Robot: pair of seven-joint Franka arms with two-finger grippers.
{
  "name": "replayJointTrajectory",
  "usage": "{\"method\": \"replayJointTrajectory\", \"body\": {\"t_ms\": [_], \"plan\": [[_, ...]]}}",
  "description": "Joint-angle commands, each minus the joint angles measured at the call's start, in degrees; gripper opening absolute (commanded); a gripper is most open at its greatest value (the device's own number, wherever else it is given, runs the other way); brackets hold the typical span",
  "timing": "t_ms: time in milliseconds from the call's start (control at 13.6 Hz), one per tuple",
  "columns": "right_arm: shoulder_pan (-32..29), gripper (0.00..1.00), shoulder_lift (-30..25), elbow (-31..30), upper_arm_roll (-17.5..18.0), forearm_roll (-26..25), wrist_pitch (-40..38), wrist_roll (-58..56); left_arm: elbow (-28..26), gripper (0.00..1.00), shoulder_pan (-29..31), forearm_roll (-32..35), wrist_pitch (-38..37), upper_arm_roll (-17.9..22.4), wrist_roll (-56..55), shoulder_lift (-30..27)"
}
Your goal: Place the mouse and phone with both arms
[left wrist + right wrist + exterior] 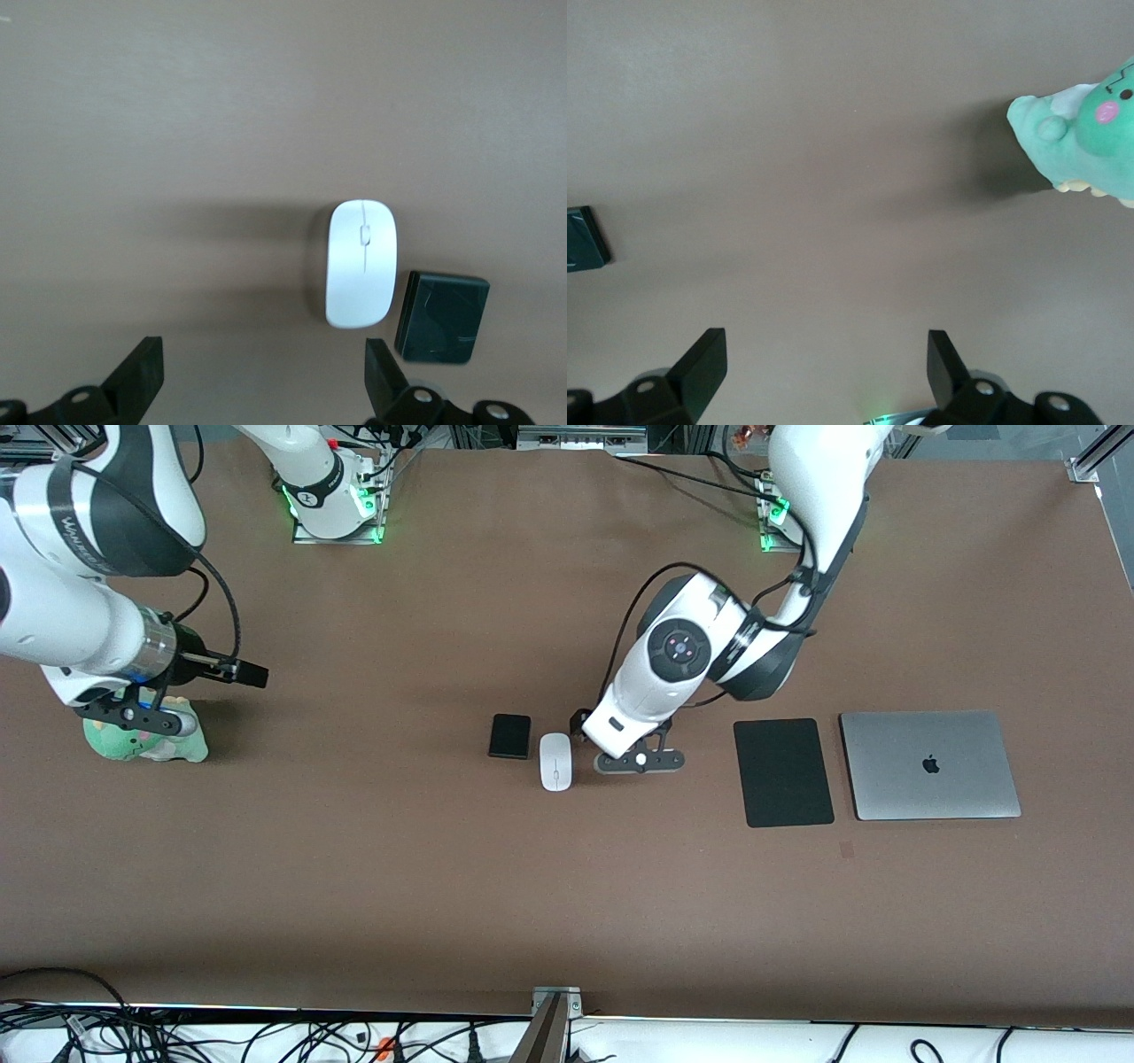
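My left gripper is to grab the sides of the mouse's palm end next. Then it can set the white mouse point(555, 762) on the black mouse pad.
The white mouse point(555, 762) point(361, 263) lies near the middle of the table. The small black phone point(509, 736) point(442, 317) lies right beside it, toward the right arm's end; one corner of the phone point(583, 237) shows in the right wrist view. My left gripper point(589, 731) point(263, 376) hangs low over bare table next to the mouse, toward the left arm's end. Its fingers are open and nothing is between them. My right gripper point(133, 722) point(824, 367) waits open and empty at the right arm's end of the table.
A flat black mouse pad point(784, 772) and a silver laptop point(928, 764) lie side by side toward the left arm's end. A green plush toy point(151, 740) point(1085, 133) sits under the right arm's hand.
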Motion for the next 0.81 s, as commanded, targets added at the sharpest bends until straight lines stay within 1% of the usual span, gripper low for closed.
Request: {"method": "replayJointTrajectory", "body": {"t_ms": [0,74,147,368,516,737], "plan": [[-0.05,1.00,-0.17,-0.53,-0.21,0.53,0.67,1.43,5.71,1.00,-5.43,1.48,2.59,3.12,-2.25,6.46],[-0.05,1.00,-0.17,-0.53,-0.21,0.53,0.84,1.43,6.05,1.00,-8.07,2.36,3.92,5.13,-4.87,8.04],[0.12,1.00,-0.17,-0.53,-0.21,0.53,1.10,1.43,7.88,1.00,-9.92,2.46,4.45,6.29,-6.99,9.97],[0.30,1.00,-0.17,-0.53,-0.21,0.62,1.11,1.43,14.39,1.00,-10.99,2.54,4.54,6.47,-9.82,15.51],[0.30,1.00,-0.08,-0.53,-0.13,0.62,1.11,1.43,15.55,1.00,-11.52,2.63,4.72,6.56,-9.73,17.19],[0.30,1.00,-0.17,-0.44,-0.13,0.62,1.28,1.43,15.37,1.00,-11.52,2.63,6.38,6.47,-9.64,18.07]]}}
